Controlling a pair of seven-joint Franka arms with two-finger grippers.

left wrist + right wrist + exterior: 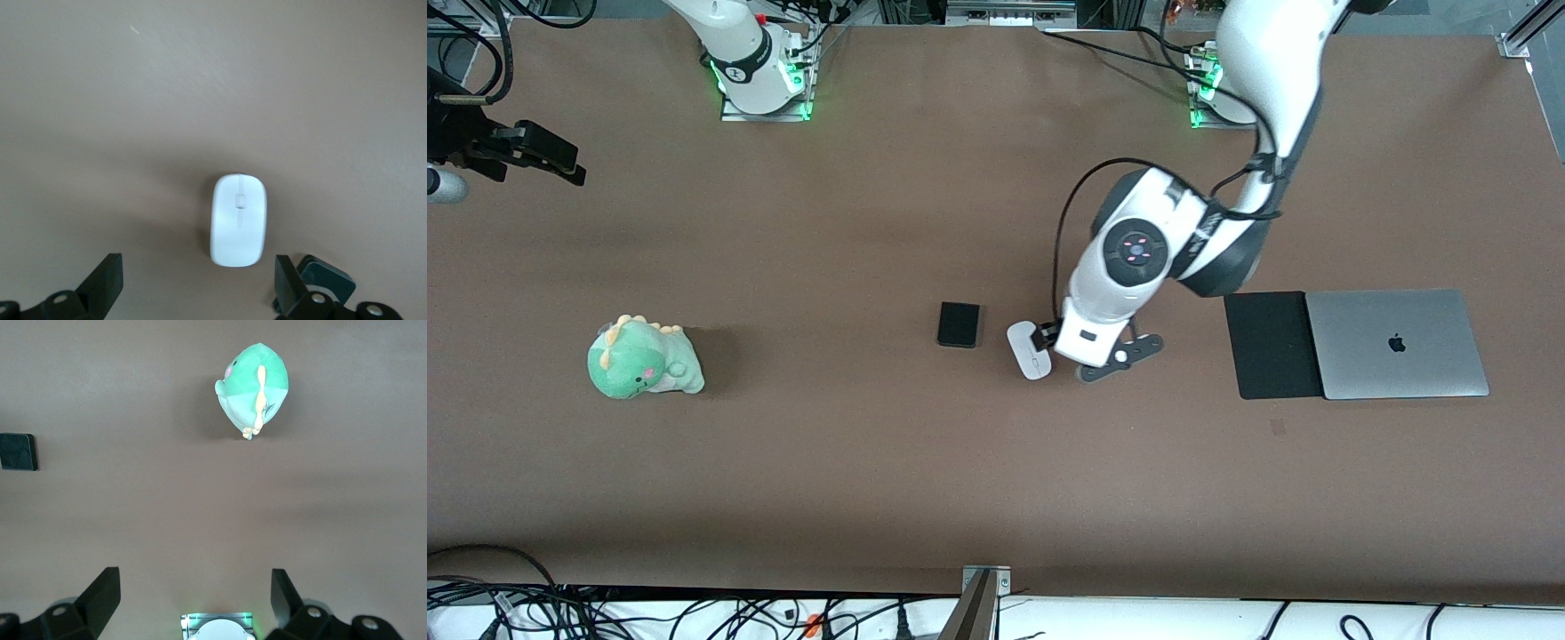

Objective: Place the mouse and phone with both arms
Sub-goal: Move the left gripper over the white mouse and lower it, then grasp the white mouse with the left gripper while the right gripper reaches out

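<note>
The left gripper takes hold of the white mouse by its sides behind the scroll wheel (1025, 340) next, to place it on the mouse pad (1275, 346).
The white mouse (1028, 350) lies on the brown table, beside the black phone (959, 324), which is toward the right arm's end. My left gripper (1047, 341) is low over the mouse and open. In the left wrist view the mouse (238, 220) lies just ahead of the gap between the fingers, nearer to one finger (287, 283), and nothing is held. My right gripper (525, 149) waits, open and empty, over the right arm's end of the table. In its wrist view (193, 595) the phone (17, 451) shows at the edge.
A green plush dinosaur (643, 358) lies toward the right arm's end, also in the right wrist view (255, 387). A black mouse pad (1272, 345) and a closed silver laptop (1396, 343) lie toward the left arm's end.
</note>
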